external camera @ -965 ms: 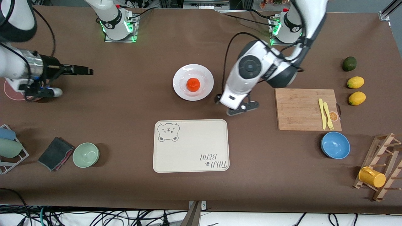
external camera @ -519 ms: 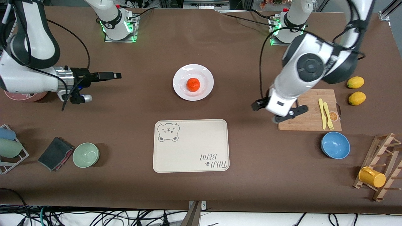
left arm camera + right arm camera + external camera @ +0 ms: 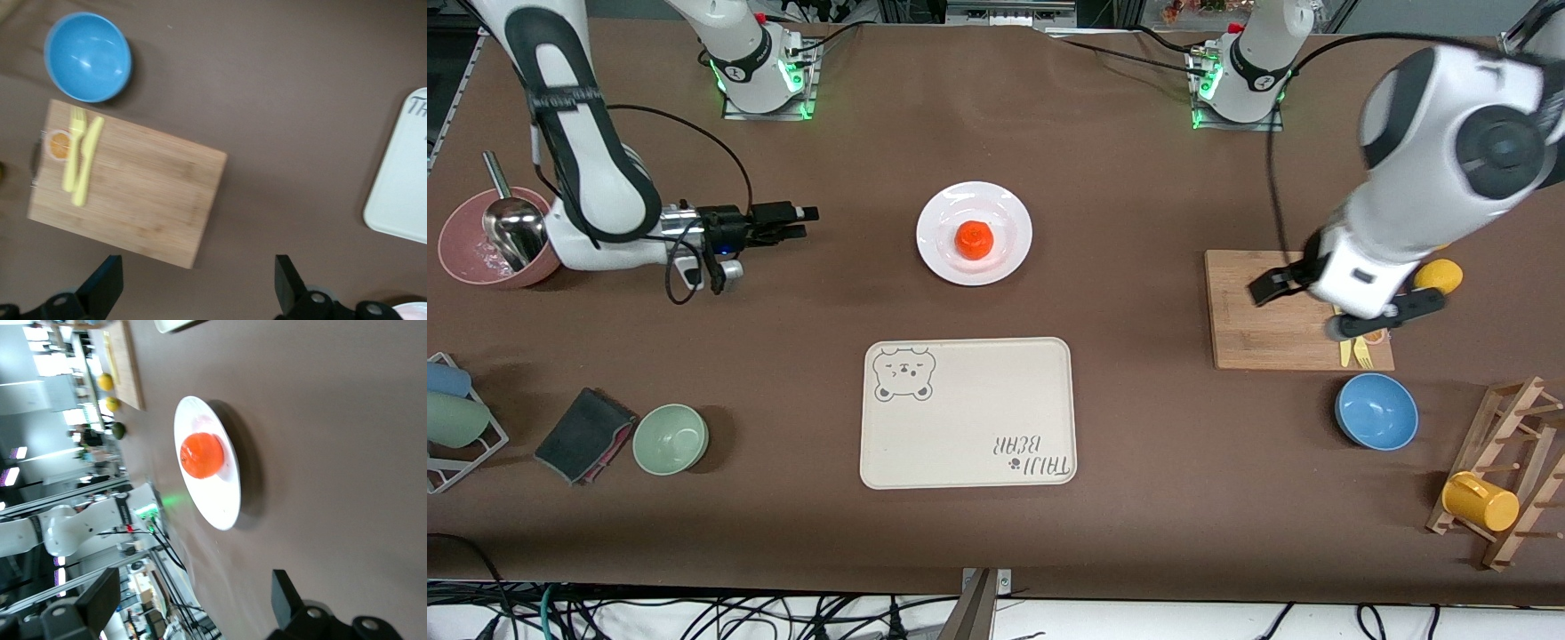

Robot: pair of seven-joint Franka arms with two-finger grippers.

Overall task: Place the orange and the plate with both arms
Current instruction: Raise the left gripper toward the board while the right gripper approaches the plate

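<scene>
My right gripper grabs the white plate by its rim (image 3: pixel 925 234) next, to set orange and plate on the tray (image 3: pixel 967 414).
The orange (image 3: pixel 974 239) sits in the middle of the white plate (image 3: pixel 1011 220) at mid-table. My right gripper (image 3: pixel 804 222) is low over the table beside the plate, toward the right arm's end, open and empty, pointing at the plate. In the right wrist view the orange (image 3: pixel 201 455) and plate (image 3: pixel 221 503) lie ahead of the open right gripper (image 3: pixel 193 608). My left gripper (image 3: pixel 1334 298) hangs over the wooden cutting board (image 3: pixel 1263 333), open and empty. In the left wrist view the left gripper (image 3: pixel 197 293) is above the board's (image 3: pixel 133 197) edge.
A cream bear-printed tray (image 3: pixel 967 413) lies nearer the camera than the plate. A blue bowl (image 3: pixel 1376 411), a lemon (image 3: pixel 1440 274) and a rack with a yellow mug (image 3: pixel 1480 502) are at the left arm's end. A green bowl (image 3: pixel 671 438), a dark cloth (image 3: pixel 583 434) and a pink bowl (image 3: pixel 463 262) are at the right arm's end.
The left arm has swung from beside the plate toward its own end of the table, over the cutting board. The right gripper has moved toward the plate. The orange and plate stayed put.
</scene>
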